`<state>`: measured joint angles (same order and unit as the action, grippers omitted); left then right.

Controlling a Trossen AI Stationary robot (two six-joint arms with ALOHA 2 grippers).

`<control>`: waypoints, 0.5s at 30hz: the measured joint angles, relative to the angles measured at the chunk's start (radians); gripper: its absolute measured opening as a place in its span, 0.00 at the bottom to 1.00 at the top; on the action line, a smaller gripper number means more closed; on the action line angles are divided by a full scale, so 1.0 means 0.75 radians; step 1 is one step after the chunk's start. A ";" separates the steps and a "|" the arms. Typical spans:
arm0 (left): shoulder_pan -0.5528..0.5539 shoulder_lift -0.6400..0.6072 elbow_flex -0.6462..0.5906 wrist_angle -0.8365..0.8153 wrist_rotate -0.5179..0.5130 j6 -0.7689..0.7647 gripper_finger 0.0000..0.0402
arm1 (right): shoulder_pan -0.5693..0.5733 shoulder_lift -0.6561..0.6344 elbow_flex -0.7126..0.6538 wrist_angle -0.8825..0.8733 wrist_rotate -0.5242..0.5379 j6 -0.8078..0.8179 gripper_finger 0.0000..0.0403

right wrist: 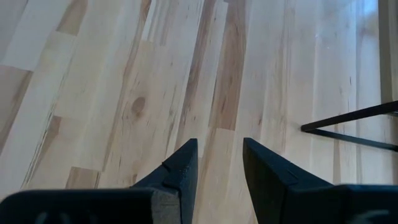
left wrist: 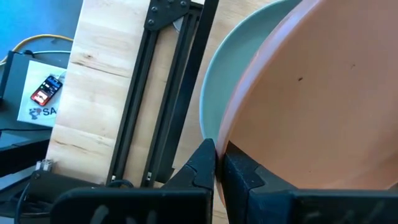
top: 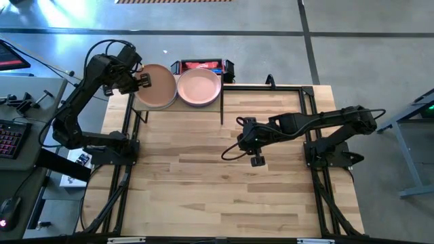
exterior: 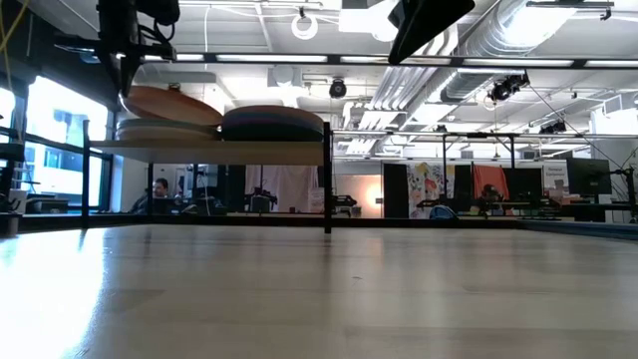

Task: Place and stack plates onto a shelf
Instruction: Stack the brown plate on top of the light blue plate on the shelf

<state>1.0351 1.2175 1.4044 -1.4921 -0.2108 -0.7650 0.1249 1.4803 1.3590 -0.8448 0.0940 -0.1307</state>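
The pale grey-green rim (left wrist: 208,99) is just outside the orange-brown edge (left wrist: 235,111), so the orange-brown plate would settle inside, and my left gripper needs to let go of the plate.
The light-wood shelf (top: 218,102) (exterior: 219,152) stands at the table's far left and carries two stacks of plates. A salmon pink plate (top: 199,88) tops the right stack (exterior: 274,124). An orange-brown plate (top: 159,87) (exterior: 169,104) lies tilted on the left stack, over a pale grey-green plate (left wrist: 227,68). My left gripper (top: 144,80) (left wrist: 216,163) is shut on the orange-brown plate's left rim. My right gripper (top: 256,161) (right wrist: 219,168) hangs open over the bare middle of the table, touching nothing. My left gripper pinches the orange-brown plate by its rim (left wrist: 231,146) on the side toward the table's left, between its two fingers. It comes at the plate from the left and above. The held side is raised, and the opposite side (exterior: 214,114) rests on the left stack.
A red and black box (top: 200,66) sits behind the shelf. The shelf's black legs (right wrist: 348,118) (exterior: 327,189) stand on the tabletop. Bare wood (top: 224,190) stretches from the shelf to the near edge. A desk with a keyboard (top: 10,139) stands left of the table.
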 joint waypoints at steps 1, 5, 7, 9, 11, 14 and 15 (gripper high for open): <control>0.000 0.000 0.000 0.000 0.001 0.001 0.01 | 0.000 0.000 0.000 0.000 0.000 0.000 0.26; 0.000 0.000 0.000 0.000 0.021 0.040 0.05 | 0.000 0.000 0.000 0.000 0.000 0.000 0.26; -0.001 0.000 0.000 0.001 0.027 0.058 0.08 | 0.000 0.000 0.000 -0.001 0.000 0.000 0.26; -0.001 0.000 0.000 0.003 0.028 0.070 0.12 | 0.000 0.000 0.000 -0.001 -0.001 0.001 0.26; -0.001 0.000 0.000 0.002 0.027 0.070 0.15 | 0.000 0.000 0.000 -0.001 0.000 0.000 0.26; -0.001 0.000 0.000 0.003 0.028 0.074 0.18 | 0.000 0.000 0.000 -0.001 0.000 0.001 0.26; -0.001 0.000 0.000 0.002 0.035 0.084 0.19 | 0.000 0.000 0.000 -0.001 0.000 0.001 0.26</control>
<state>1.0348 1.2175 1.4044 -1.4906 -0.1844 -0.7021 0.1249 1.4803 1.3590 -0.8452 0.0940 -0.1303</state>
